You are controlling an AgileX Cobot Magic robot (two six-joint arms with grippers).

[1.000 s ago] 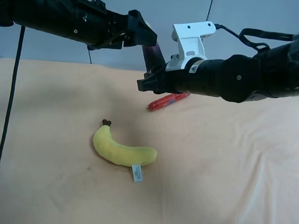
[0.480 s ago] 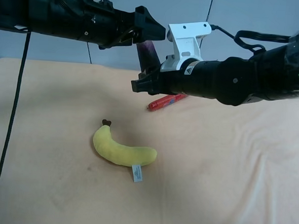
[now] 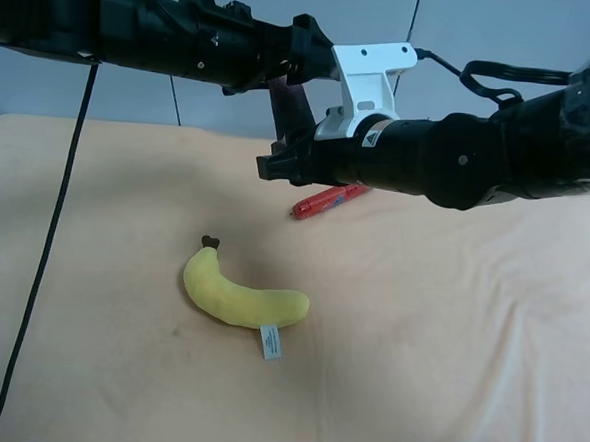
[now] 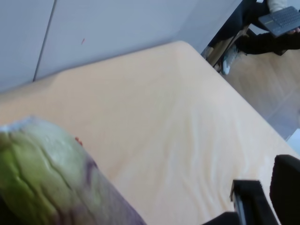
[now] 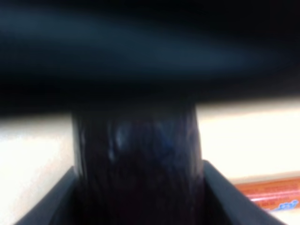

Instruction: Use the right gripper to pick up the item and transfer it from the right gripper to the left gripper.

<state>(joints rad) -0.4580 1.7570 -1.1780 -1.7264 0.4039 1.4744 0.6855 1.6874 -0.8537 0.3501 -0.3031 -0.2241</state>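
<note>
I will complete the transfer from my right gripper next, so my left gripper should grab the toy eggplant (image 3: 294, 109) by its neck at the stem end.
The item, a dark purple toy eggplant (image 3: 294, 109), stands upright above the table with my right gripper (image 3: 279, 162) shut on its lower part. The right wrist view shows the glossy eggplant (image 5: 136, 159) filling the gap between the fingers (image 5: 225, 199). My left gripper (image 3: 306, 67), on the long black arm, sits open at the eggplant's upper end. The pale green stem end (image 4: 37, 173) looms close in the left wrist view, where that gripper's own jaws are partly in sight.
A yellow plush banana (image 3: 238, 296) with a white tag lies on the peach tablecloth (image 3: 449, 331), below the grippers. A red sausage stick (image 3: 331, 198) lies just under the right arm and shows as the sausage (image 5: 267, 197) in the right wrist view.
The left arm has reached rightward until its jaws meet the top of the eggplant. The right gripper has shifted slightly left, still holding the eggplant.
</note>
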